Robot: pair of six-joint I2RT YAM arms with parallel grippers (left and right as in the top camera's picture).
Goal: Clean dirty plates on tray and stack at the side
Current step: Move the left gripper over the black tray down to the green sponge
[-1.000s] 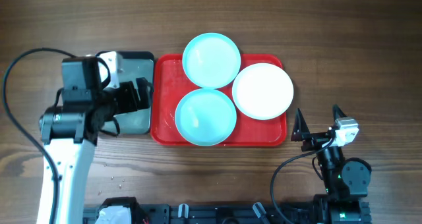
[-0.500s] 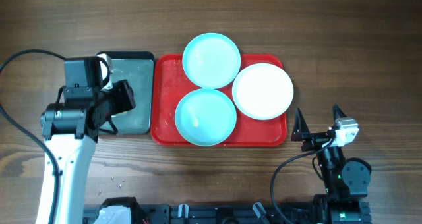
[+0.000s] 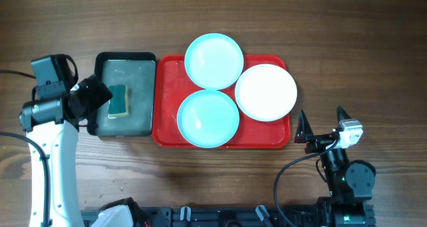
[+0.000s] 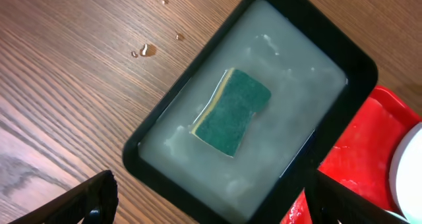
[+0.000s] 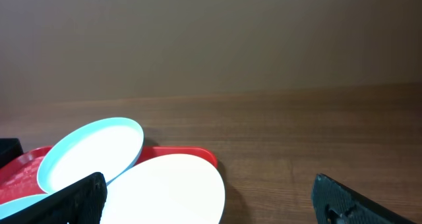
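Note:
The sponge's yellow side should stay free to clean the dirty plates, so next my left gripper should pinch the sponge by its upward-facing green side [image 3: 118, 100] [image 4: 233, 113].
The red tray [image 3: 166, 87] holds three plates: a cyan plate [image 3: 213, 61] at the far edge, a second cyan plate [image 3: 208, 118] at the near edge, and a white plate [image 3: 265, 92] on the right, overlapping the rim. My left gripper [image 3: 100, 95] is open at the left edge of the black tray [image 3: 125, 59], with nothing in it. In the left wrist view the left gripper [image 4: 211, 207] hangs over the black tray [image 4: 343, 66]. My right gripper [image 3: 322, 123] rests open to the right of the red tray. The right wrist view shows the white plate [image 5: 165, 188] and a cyan plate [image 5: 92, 151] ahead of it.
A green-yellow sponge [image 3: 119, 100] lies flat in soapy water in the black tray, seen in the left wrist view as sponge [image 4: 231, 112]. Water drops [image 4: 148, 49] sit on the wood beside that tray. Small crumbs [image 3: 117, 182] dot the table near the front left.
My left arm has drawn back to the left, off the black tray, uncovering the sponge lying in it. The right arm and the plates have not moved.

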